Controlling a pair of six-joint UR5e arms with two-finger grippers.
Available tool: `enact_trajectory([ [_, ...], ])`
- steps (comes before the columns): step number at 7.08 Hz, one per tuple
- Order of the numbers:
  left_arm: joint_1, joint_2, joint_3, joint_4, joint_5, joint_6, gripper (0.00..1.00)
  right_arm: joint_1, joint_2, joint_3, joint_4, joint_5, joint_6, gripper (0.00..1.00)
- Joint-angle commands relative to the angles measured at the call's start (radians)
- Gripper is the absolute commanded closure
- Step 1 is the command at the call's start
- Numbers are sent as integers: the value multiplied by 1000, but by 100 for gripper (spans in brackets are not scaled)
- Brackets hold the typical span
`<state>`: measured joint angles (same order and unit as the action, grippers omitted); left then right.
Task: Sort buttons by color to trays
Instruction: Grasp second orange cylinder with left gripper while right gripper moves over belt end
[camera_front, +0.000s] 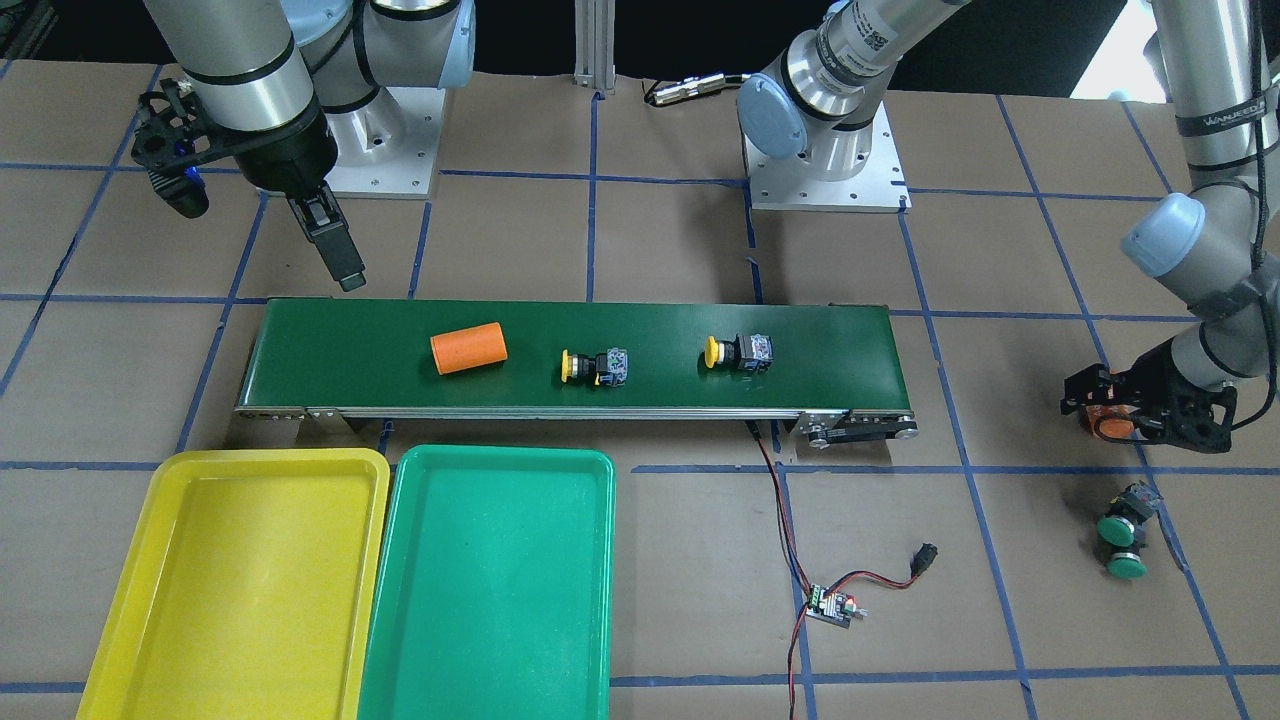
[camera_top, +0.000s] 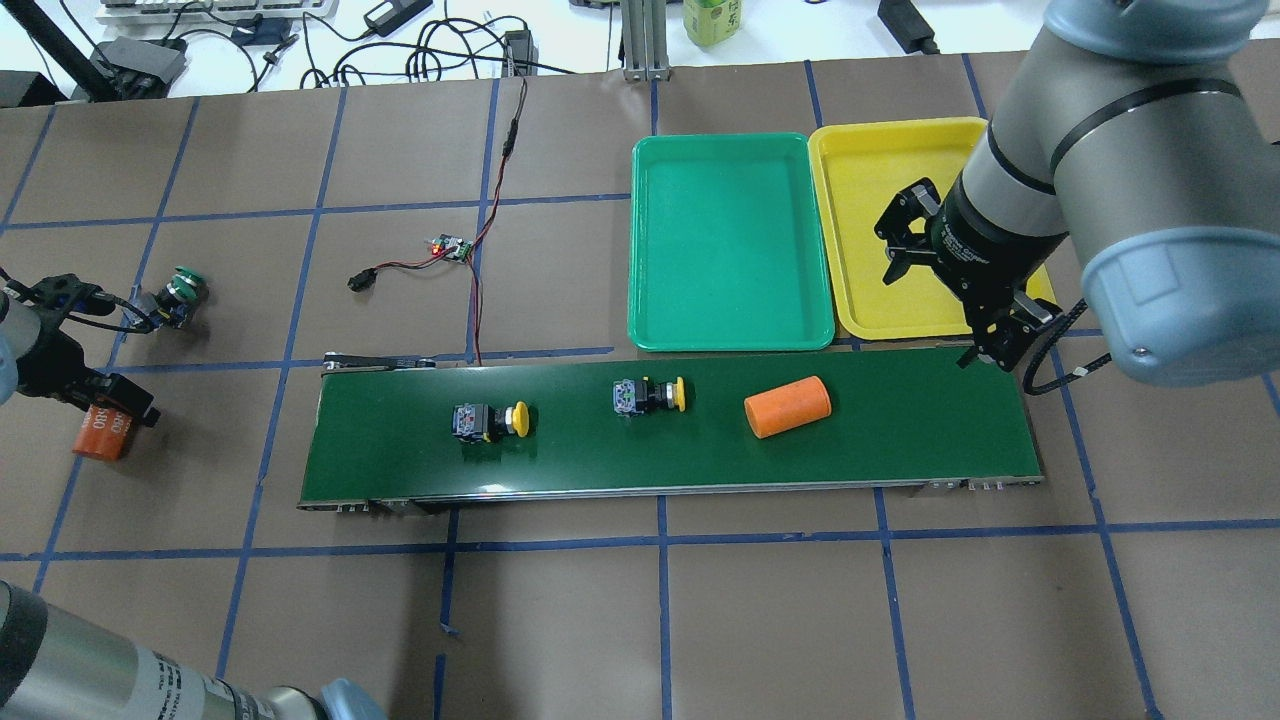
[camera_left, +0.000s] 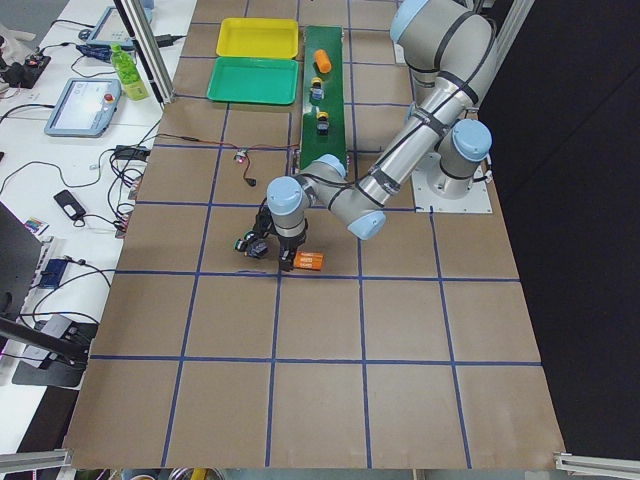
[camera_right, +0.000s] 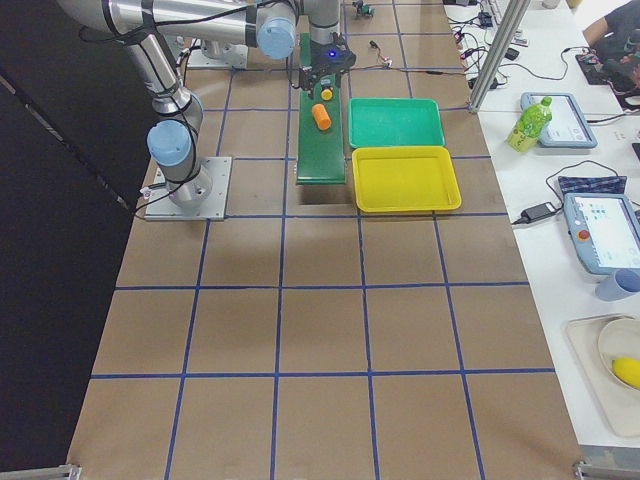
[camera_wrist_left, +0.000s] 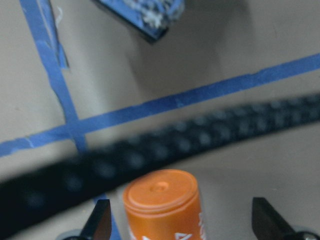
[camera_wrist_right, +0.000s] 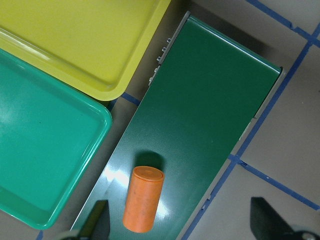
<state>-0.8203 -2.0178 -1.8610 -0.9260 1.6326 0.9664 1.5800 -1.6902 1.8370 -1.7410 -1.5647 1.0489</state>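
My left gripper grabs the orange cylinder by its printed body (camera_front: 1113, 424) (camera_wrist_left: 167, 220) next, to lay it on the dark-green conveyor belt.
Two yellow buttons (camera_front: 592, 367) (camera_front: 738, 352) lie on their sides on the dark-green conveyor belt (camera_front: 850, 350). Two green buttons (camera_front: 1120, 525) (camera_front: 1128, 565) sit on the table past the belt's end. The yellow tray (camera_front: 240, 580) and green tray (camera_front: 490, 590) are side by side and empty. My left gripper (camera_front: 1112, 425) is low over the table, open, its fingers (camera_wrist_left: 100, 222) straddling an orange cylinder (camera_wrist_left: 162, 200) with gaps on both sides. My right gripper (camera_top: 995, 350) is open and empty above the belt's other end, near the yellow tray (camera_wrist_right: 75, 45).
A second orange cylinder (camera_front: 468, 348) lies on the belt between my right gripper and the nearer yellow button; it also shows in the right wrist view (camera_wrist_right: 143, 199). A small controller board (camera_front: 832, 605) with red-black wires lies on the table beside the green tray.
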Motion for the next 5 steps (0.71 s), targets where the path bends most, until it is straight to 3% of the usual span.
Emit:
enact_trajectory([
  [1, 0, 27, -4, -7, 51, -12, 100, 0, 0, 2, 0, 0, 0, 0],
  [3, -54, 120, -20, -51, 35, -27, 100, 2, 0, 4, 0, 0, 0, 0],
  [5, -258, 246, -61, -152, 24, -23, 100, 2, 0, 4, 0, -1, -3, 0],
])
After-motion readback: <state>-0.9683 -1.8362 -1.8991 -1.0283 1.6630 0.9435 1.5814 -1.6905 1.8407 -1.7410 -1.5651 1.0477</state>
